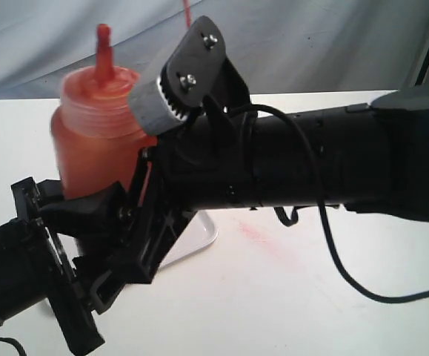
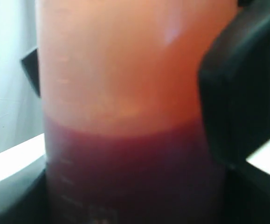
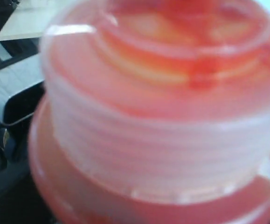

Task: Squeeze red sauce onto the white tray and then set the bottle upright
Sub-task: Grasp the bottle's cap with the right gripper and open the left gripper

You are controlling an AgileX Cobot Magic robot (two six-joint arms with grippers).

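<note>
My right gripper's fingers are on either side of the bottle's upper body in the left wrist view, so the bottle would remain held. It is time to open my left gripper now.
The bottle (image 1: 95, 141) stands upright at the left, its red nozzle (image 1: 104, 44) pointing up. Dark red sauce (image 2: 135, 177) fills its lower part. My left gripper (image 1: 88, 215) comes from the lower left and is shut on the bottle's lower body. My right gripper (image 1: 136, 174) reaches in from the right. One of its fingers (image 2: 242, 93) lies against one side of the upper body and another edge shows past the far side. In the right wrist view the bottle's ribbed shoulder (image 3: 162, 140) fills the frame. Only a corner of the white tray (image 1: 203, 236) shows below the arms, and no sauce shows on it.
A faint pinkish smear (image 1: 262, 241) marks the white table to the right of the tray. A black cable (image 1: 333, 252) hangs from the right arm over the table. A grey cloth backdrop (image 1: 310, 44) closes the far side.
</note>
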